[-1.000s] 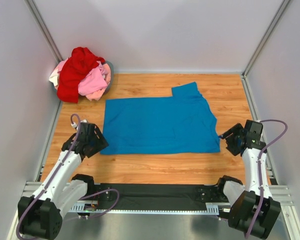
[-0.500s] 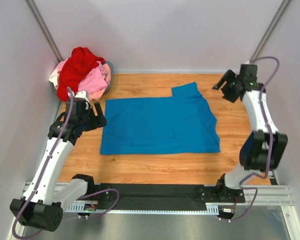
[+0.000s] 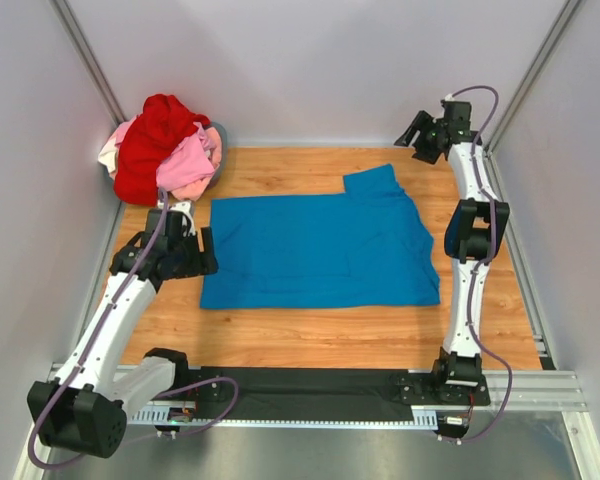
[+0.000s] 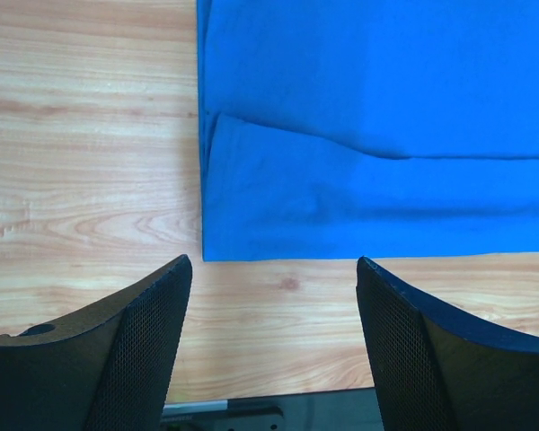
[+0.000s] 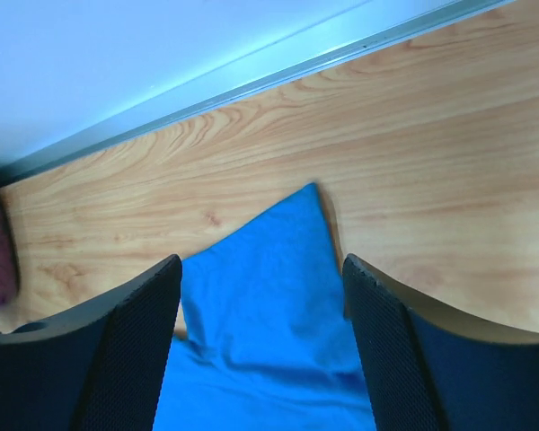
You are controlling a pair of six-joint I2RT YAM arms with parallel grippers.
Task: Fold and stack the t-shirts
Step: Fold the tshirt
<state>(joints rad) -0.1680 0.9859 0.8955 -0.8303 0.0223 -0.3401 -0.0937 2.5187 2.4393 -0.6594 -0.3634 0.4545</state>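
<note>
My right gripper grabs the back sleeve's outer edge [image 3: 369, 173] next, to fold the back side of the blue t-shirt [image 3: 320, 250] toward the t-shirt's near edge.
A bright blue t-shirt [image 3: 320, 250] lies spread flat in the middle of the wooden table, one sleeve [image 3: 372, 180] pointing to the back. A red shirt [image 3: 150, 140], a light pink one [image 3: 188, 162] and a whitish one [image 3: 110, 155] lie heaped at the back left. My left gripper [image 3: 208, 252] is open and empty at the blue shirt's left edge; its view shows the shirt's near-left corner [image 4: 251, 224] just past the fingertips [image 4: 153, 332]. My right gripper [image 3: 413, 136] is open and empty, raised at the back right, with the sleeve [image 5: 260, 287] below it.
White walls close in the table on the left, back and right, with a metal rail [image 5: 278, 67] along the back wall's foot. A black strip [image 3: 310, 380] runs along the near edge between the arm bases.
The left gripper has risen a little at the blue shirt's left edge. The right arm has swung from the near right to the back right, above the sleeve. The shirts have not moved.
</note>
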